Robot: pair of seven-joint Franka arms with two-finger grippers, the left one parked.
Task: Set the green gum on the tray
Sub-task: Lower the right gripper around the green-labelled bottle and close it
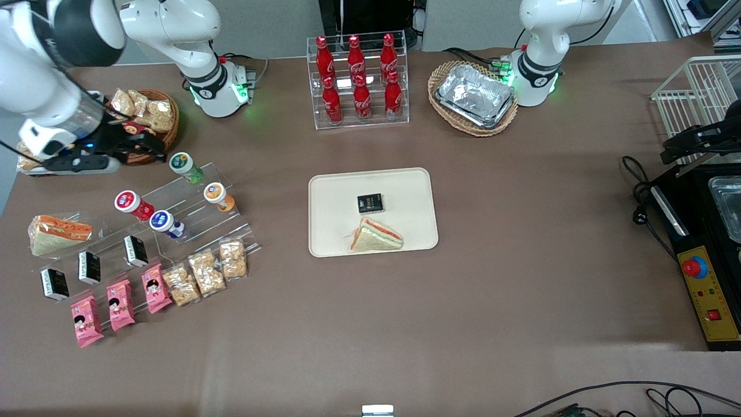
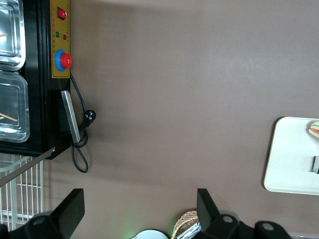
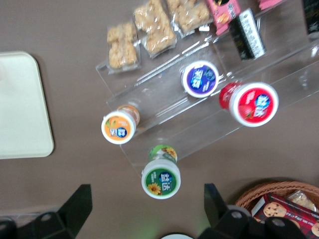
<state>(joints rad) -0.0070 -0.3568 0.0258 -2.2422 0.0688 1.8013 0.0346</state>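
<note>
The green gum should go on the tray (image 1: 336, 197), so my gripper should next grab the gum by its round body (image 1: 184, 171).
The green gum (image 1: 185, 166) is a small green bottle with a white lid and a green-and-yellow label. It stands on the top step of a clear acrylic stand (image 1: 191, 208), toward the working arm's end of the table. The cream tray (image 1: 336, 197) lies mid-table and holds a sandwich (image 1: 376, 236) and a small black box (image 1: 370, 203). My gripper (image 1: 151, 149) hovers above the table beside the gum, a little farther from the front camera. In the right wrist view my gripper (image 3: 148, 204) is open and empty. The gum (image 3: 161, 177) sits just ahead of its fingers (image 3: 79, 199), and the tray corner (image 3: 20, 104) shows too.
On the stand are an orange bottle (image 1: 218, 196), a red-lidded bottle (image 1: 132, 204), a blue-lidded bottle (image 1: 165, 223), black boxes, pink packets and snack bags. A wicker basket of cookies (image 1: 153, 116) stands close to my gripper. A cola rack (image 1: 359, 81) and a foil-tray basket (image 1: 474, 95) stand farther away.
</note>
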